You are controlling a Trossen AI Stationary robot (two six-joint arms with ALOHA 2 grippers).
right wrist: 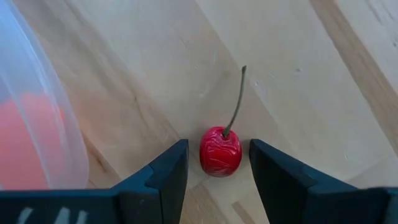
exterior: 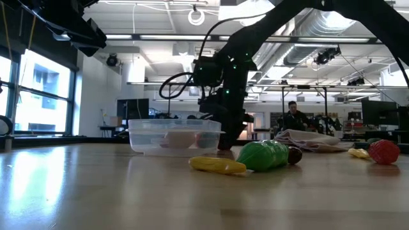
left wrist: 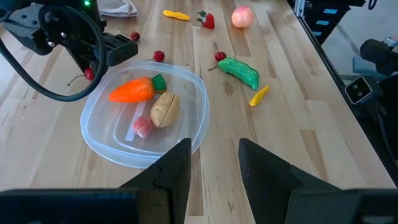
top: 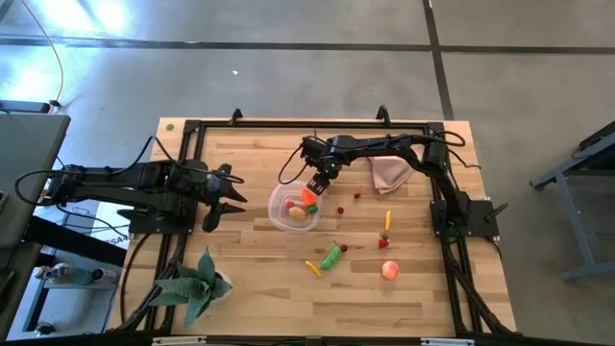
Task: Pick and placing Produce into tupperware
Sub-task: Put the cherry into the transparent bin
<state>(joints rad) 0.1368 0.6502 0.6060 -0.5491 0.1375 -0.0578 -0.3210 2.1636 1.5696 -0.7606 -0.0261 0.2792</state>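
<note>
I will close my right gripper now, because my fingertips are beside the red cherry [right wrist: 220,151], low over the wood. Closing now would hold the cherry.
The clear round tupperware [top: 276,217] stands mid-table and holds an orange carrot [left wrist: 132,91], a tan lump [left wrist: 164,109] and a pink piece [left wrist: 143,127]. My right gripper [top: 318,185] is low at the tub's far right rim, pointing down. It is open, with its fingers [right wrist: 166,171] on either side of a red cherry [right wrist: 220,151] that lies on the table with its stem up. A gap shows on both sides of the cherry. My left gripper [top: 227,200] is open and empty to the left of the tub.
A green pepper [top: 332,257], a yellow piece [top: 312,268], a peach fruit [top: 390,270], a strawberry [top: 384,242], another yellow piece [top: 388,219] and three cherries [top: 339,209] lie to the right of or nearer than the tub. A pink cloth [top: 388,173] lies far right. A leafy plant [top: 197,284] stands near left.
</note>
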